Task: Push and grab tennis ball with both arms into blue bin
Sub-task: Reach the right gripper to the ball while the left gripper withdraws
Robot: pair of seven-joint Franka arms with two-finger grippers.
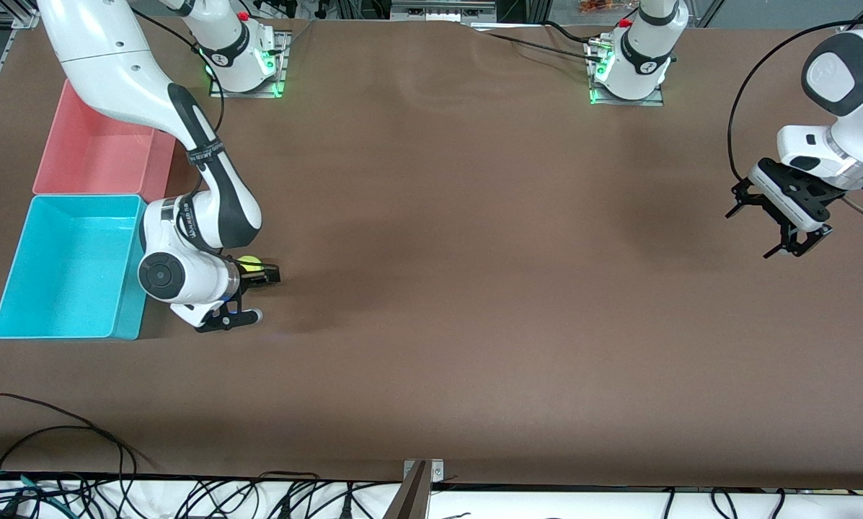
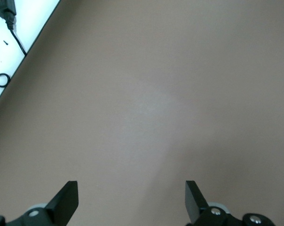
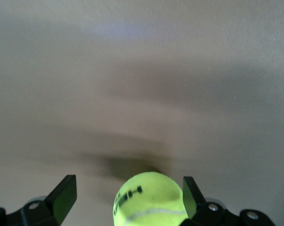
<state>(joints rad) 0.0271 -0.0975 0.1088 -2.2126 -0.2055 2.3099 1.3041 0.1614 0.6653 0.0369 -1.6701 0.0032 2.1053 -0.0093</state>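
Note:
The tennis ball needs to get into the blue bin (image 1: 63, 274), so my right gripper will next grab it around its round fuzzy middle (image 1: 250, 262).
The yellow-green tennis ball (image 1: 249, 264) (image 3: 149, 200) lies on the brown table beside the blue bin (image 1: 63, 274), toward the right arm's end. My right gripper (image 1: 262, 294) (image 3: 128, 188) is down at table height and open. The ball sits between its fingers, close against one finger (image 3: 191, 193) and with a gap to the other. My left gripper (image 1: 754, 232) (image 2: 131, 195) hangs open and empty over bare table at the left arm's end, where that arm waits.
A pink bin (image 1: 99, 155) stands against the blue bin, farther from the front camera, partly under the right arm. Cables (image 1: 56, 432) trail along the table's edge nearest the front camera.

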